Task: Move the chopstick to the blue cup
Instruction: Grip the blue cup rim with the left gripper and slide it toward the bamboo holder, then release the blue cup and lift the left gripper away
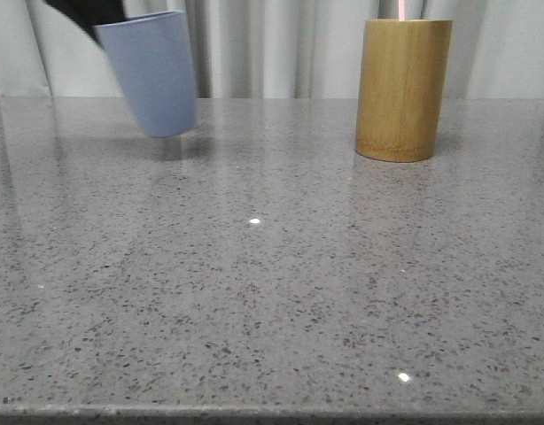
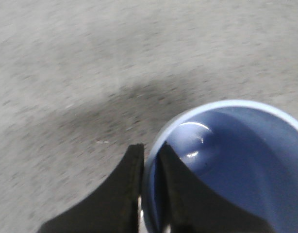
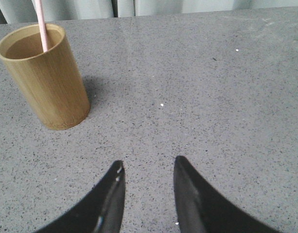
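Note:
The blue cup's base (image 1: pixel 168 131) still hangs tilted above the grey tabletop in the front view, so it's too early for my left gripper to let go of the cup. It should first move the cup about 9 cm toward the bamboo holder and about 2 cm down, then release it.
The blue cup (image 1: pixel 153 73) hangs tilted just above the table at the back left, with my left gripper (image 2: pixel 150 151) shut on its rim, one finger inside and one outside; the cup (image 2: pixel 236 165) is empty inside. A pale pink chopstick (image 1: pixel 403 9) rises out of the tan bamboo holder (image 1: pixel 403 88) at the back right. In the right wrist view the chopstick (image 3: pixel 41 25) leans against the holder's (image 3: pixel 47 77) inner wall. My right gripper (image 3: pixel 148 164) is open over bare table, short of the holder, with nothing between its fingers.
The grey speckled table (image 1: pixel 272 283) stretches between the cup and the holder, its front edge along the bottom of the front view. Pale curtains (image 1: pixel 281 44) hang behind the table's far edge.

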